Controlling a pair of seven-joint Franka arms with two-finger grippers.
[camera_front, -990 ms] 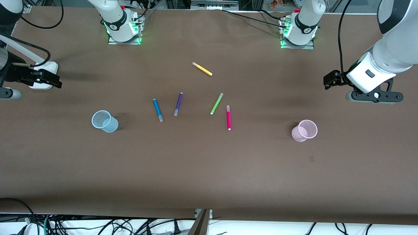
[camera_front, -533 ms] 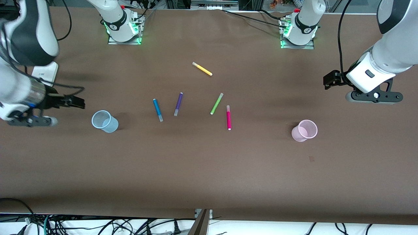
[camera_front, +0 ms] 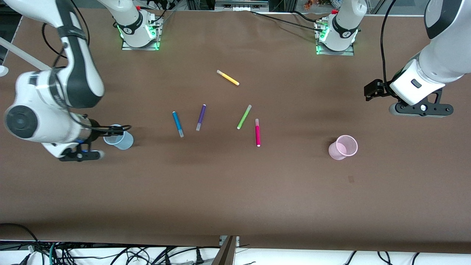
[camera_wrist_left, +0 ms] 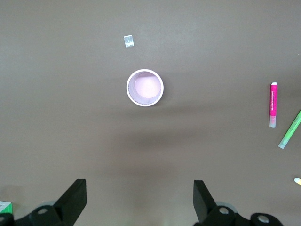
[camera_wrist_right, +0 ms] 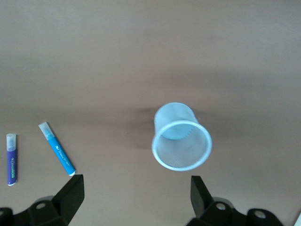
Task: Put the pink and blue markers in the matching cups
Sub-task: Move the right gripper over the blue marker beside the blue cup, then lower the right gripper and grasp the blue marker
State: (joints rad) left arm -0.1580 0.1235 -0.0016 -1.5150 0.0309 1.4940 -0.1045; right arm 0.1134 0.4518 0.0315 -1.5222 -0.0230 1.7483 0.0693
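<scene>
My right gripper grabs the blue marker by its clear end with the cap (camera_front: 181, 133) next, so that it stands the marker in the light blue cup (camera_front: 123, 140).
The blue marker (camera_front: 177, 124) and the pink marker (camera_front: 257, 132) lie flat mid-table. The light blue cup (camera_front: 123, 140) stands toward the right arm's end, partly covered by the right arm. The pale pink cup (camera_front: 343, 147) stands toward the left arm's end. My right gripper (camera_front: 80, 154) is open and empty over bare table beside the blue cup. Its wrist view shows its open jaws (camera_wrist_right: 136, 181), the blue cup (camera_wrist_right: 181, 141) and the blue marker (camera_wrist_right: 57, 149). My left gripper (camera_front: 421, 109) waits open, high over the table beside the pink cup (camera_wrist_left: 145, 87). The pink marker (camera_wrist_left: 273, 104) shows there too.
A purple pen (camera_front: 201, 117), a lime green pen (camera_front: 244, 116) and a yellow pen (camera_front: 227, 77) lie among the markers. A small scrap of tape (camera_front: 351, 179) lies nearer the front camera than the pink cup. Cables hang below the table's front edge.
The right arm has swung in from the table's end and now hangs beside the blue cup, covering part of it. The left arm has not moved.
</scene>
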